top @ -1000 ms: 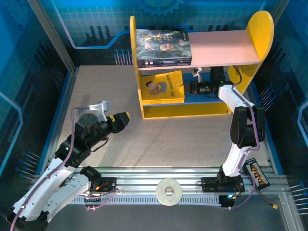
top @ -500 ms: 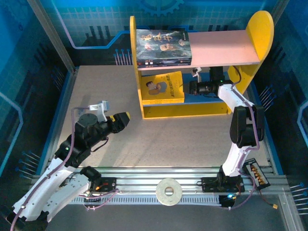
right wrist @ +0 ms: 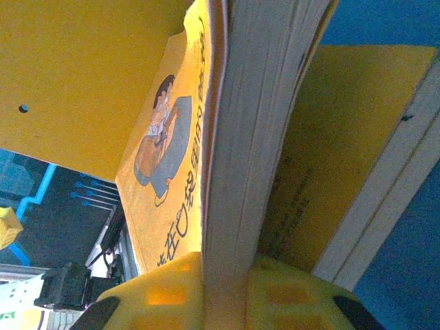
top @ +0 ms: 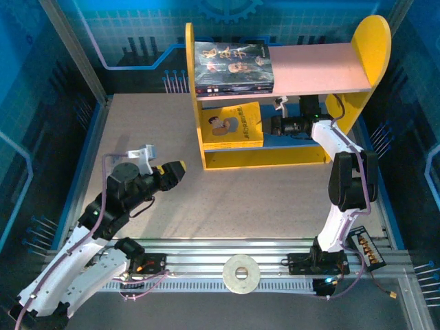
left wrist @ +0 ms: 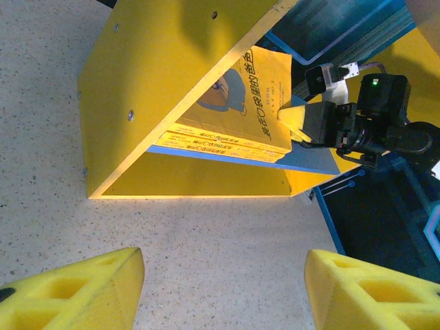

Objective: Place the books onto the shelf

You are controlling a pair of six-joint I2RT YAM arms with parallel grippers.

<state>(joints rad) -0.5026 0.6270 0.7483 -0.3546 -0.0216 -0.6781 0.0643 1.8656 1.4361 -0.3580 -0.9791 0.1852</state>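
Observation:
The yellow book lies over the others, its page edge tilted off them, so the book would end on their stack. It is time for my right gripper to release the book now.
The shelf [top: 194, 82] stands at the back of the table, with yellow sides, a pink upper board [top: 316, 69] and a blue lower board. Dark books [top: 232, 65] lie stacked on the left of the upper board. Yellow books [top: 234, 125] with a cartoon figure lie on the lower board. My right gripper [top: 269, 125] reaches in from the right and is shut on the yellow books' [right wrist: 168, 172] page edge, its pads [right wrist: 158, 289] on either side. My left gripper [top: 175, 168] hovers open over the table, left of the shelf [left wrist: 158, 69], nothing between its fingers [left wrist: 75, 292].
A white ring [top: 240, 273] lies on the metal rail at the near edge between the arm bases. The speckled table [top: 261, 199] stretches in front of the shelf. Blue enclosure walls [top: 412, 137] close in on both sides.

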